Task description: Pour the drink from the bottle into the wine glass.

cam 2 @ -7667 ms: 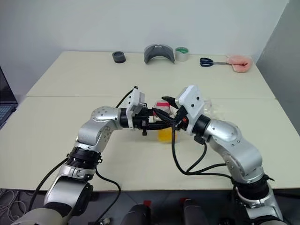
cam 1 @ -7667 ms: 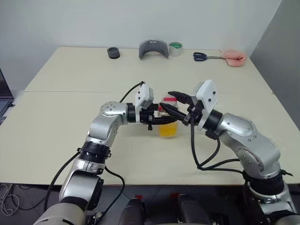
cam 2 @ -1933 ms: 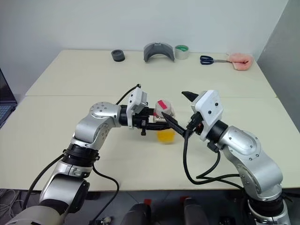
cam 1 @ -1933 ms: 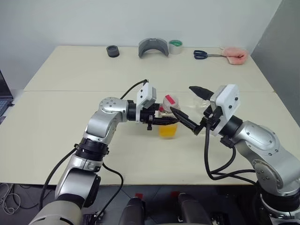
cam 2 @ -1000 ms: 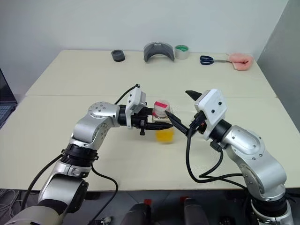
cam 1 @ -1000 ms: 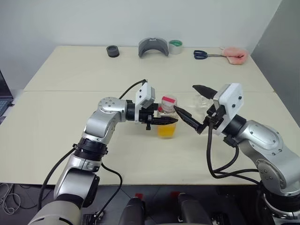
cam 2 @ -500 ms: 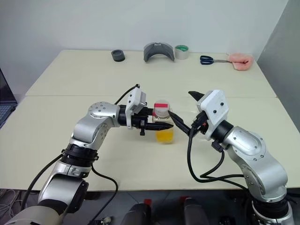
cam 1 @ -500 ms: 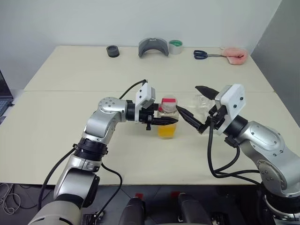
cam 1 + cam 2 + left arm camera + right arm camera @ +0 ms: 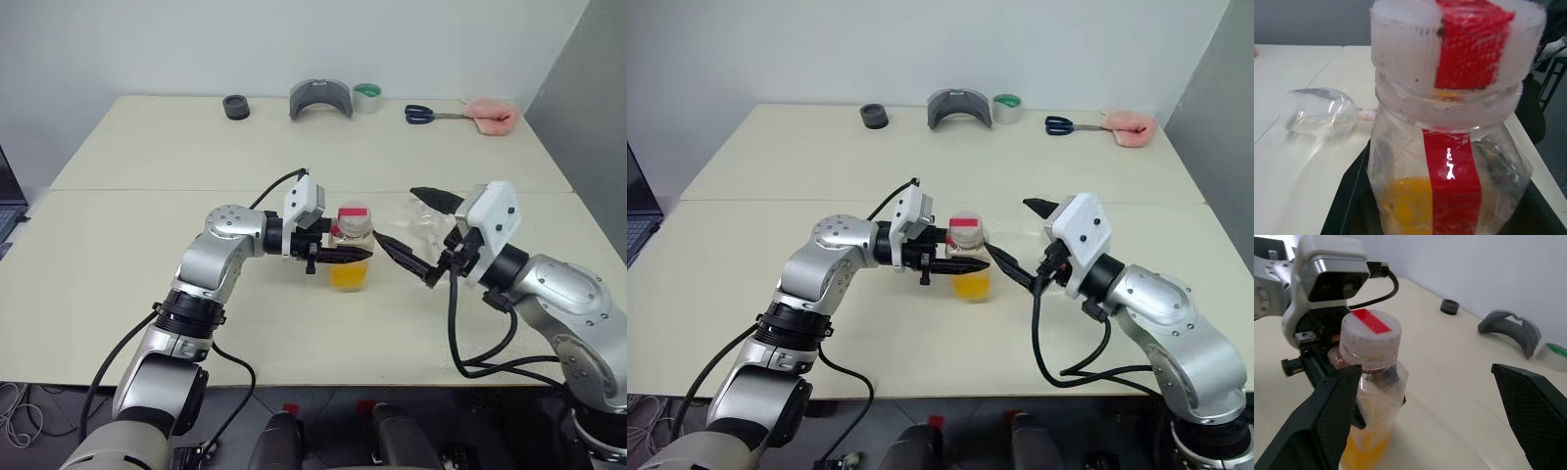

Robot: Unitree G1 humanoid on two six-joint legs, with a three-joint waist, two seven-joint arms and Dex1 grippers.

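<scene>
The right gripper's fingers don't reach the white cap (image 9: 1371, 335) on the bottle (image 9: 1376, 406), so they would miss it if the right gripper closed now. The right gripper should move about 5 cm toward the cap and about 1 cm up first, then close on it.
My left gripper (image 9: 345, 253) is shut on the bottle (image 9: 351, 257), which stands upright mid-table. It is clear plastic with a plain red strip. Its white cap (image 9: 353, 212) with a red stripe is on. The orange-yellow drink (image 9: 350, 275) fills its lower part. My right gripper (image 9: 396, 216) is open just right of the bottle, and its fingers (image 9: 1328, 414) do not touch it. The wine glass (image 9: 1318, 111) lies on its side on the table beyond the bottle, behind the right gripper (image 9: 1008, 226).
Along the table's far edge lie a black roll (image 9: 235, 108), a grey curved part (image 9: 320, 100), a tape roll (image 9: 367, 97), scissors (image 9: 422, 116) and a pink object (image 9: 489, 115). A laptop corner (image 9: 8, 201) shows at the left.
My right gripper, earlier around the bottle's cap, has drawn back to the right and opened. The bottle has stayed upright in the left gripper.
</scene>
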